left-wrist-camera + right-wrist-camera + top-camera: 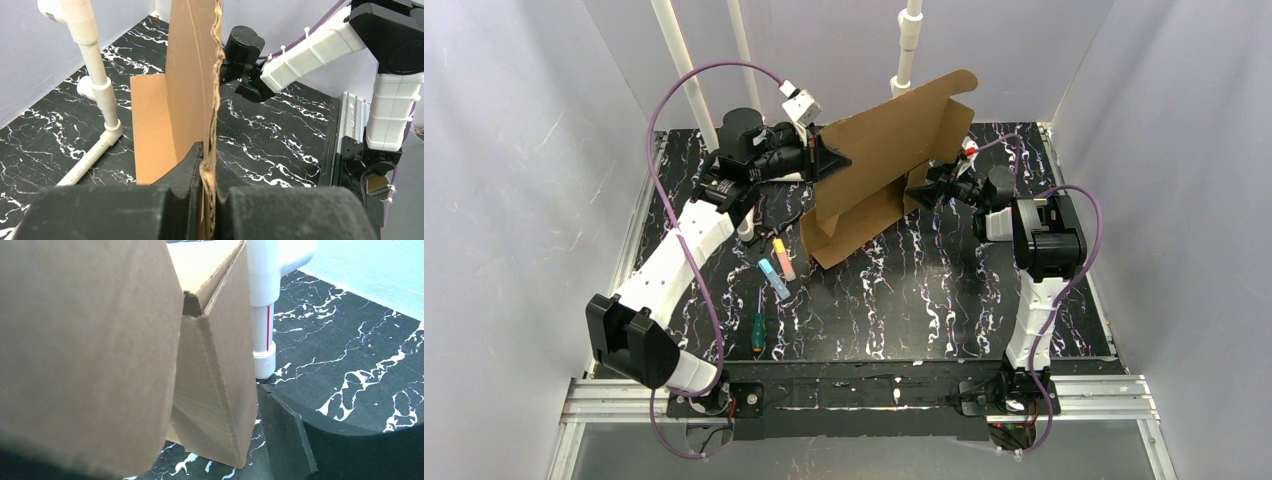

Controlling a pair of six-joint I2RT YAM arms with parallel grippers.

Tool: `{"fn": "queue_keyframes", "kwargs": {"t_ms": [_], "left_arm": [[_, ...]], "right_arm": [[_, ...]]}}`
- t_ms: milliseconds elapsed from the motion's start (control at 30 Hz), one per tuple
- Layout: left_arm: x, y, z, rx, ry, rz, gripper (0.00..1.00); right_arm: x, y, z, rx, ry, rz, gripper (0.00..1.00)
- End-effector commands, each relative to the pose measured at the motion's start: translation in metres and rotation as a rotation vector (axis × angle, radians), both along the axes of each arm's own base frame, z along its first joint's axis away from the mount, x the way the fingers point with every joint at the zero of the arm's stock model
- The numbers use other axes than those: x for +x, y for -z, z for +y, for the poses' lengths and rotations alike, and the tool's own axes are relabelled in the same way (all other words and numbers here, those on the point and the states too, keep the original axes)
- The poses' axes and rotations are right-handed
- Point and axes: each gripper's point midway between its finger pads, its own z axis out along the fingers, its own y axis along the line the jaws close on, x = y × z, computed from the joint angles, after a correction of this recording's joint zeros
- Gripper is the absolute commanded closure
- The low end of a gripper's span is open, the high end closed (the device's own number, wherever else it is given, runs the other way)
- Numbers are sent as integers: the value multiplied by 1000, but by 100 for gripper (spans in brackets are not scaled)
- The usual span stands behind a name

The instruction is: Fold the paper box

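Observation:
My right gripper is going to grip the paper box by its low folded flap [915, 186] [218, 385] next, across the flap's edge and opposite my left gripper. Then the box can be laid for folding.
The paper box [894, 150] is a brown cardboard sheet standing upright at the back middle of the table, its lower flaps partly folded. My left gripper [832, 160] is shut on its left edge; the left wrist view shows the jaws [209, 175] pinching the corrugated edge [192, 75]. My right gripper [916, 190] is at the box's right side, low down. In the right wrist view one dark finger [285, 435] stands apart from a folded flap [215, 390], with a gap between them. The other finger is hidden behind a large near flap [85, 340].
Coloured markers [779, 265] and a green-handled screwdriver [755, 335] lie on the black marbled table [924, 300], left of centre. White PVC pipes [907, 45] stand at the back, one right behind the box [262, 315]. Grey walls close in on three sides.

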Motion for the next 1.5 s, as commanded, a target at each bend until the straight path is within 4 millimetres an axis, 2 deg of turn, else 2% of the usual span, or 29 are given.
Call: {"fn": "queue_keyframes", "kwargs": {"t_ms": [0, 133, 300, 533, 700, 833, 967, 1133, 1267, 1300, 1467], "left_arm": [[-14, -12, 4, -38, 15, 13, 100], [-13, -14, 4, -52, 15, 28, 100], [-12, -14, 5, -64, 8, 51, 100], [-7, -14, 7, -89, -38, 100, 100], [-9, -15, 9, -108, -55, 125, 100], [-13, -20, 11, -122, -61, 133, 100], [-15, -25, 14, -138, -79, 138, 100], [-21, -34, 18, -171, -104, 159, 100], [-30, -37, 21, -202, -116, 207, 98], [-32, -35, 22, -210, -124, 230, 94], [-49, -11, 18, -225, -115, 366, 81]], "right_arm": [[-5, -39, -1, 30, 19, -178, 9], [1, -44, -4, 34, 51, -185, 13], [5, -46, -5, 37, 72, -191, 24], [0, -49, 2, 55, 77, -227, 35], [-3, -47, 10, 42, 83, -258, 58], [-9, -48, 9, 25, 92, -282, 82], [-18, -51, 5, -21, 107, -307, 99], [-34, -63, -5, -69, 143, -274, 99], [-39, -62, -19, -276, 166, -168, 99], [-48, -51, -24, -343, 157, -79, 99], [-97, -22, -47, -612, 41, 155, 99]]}}
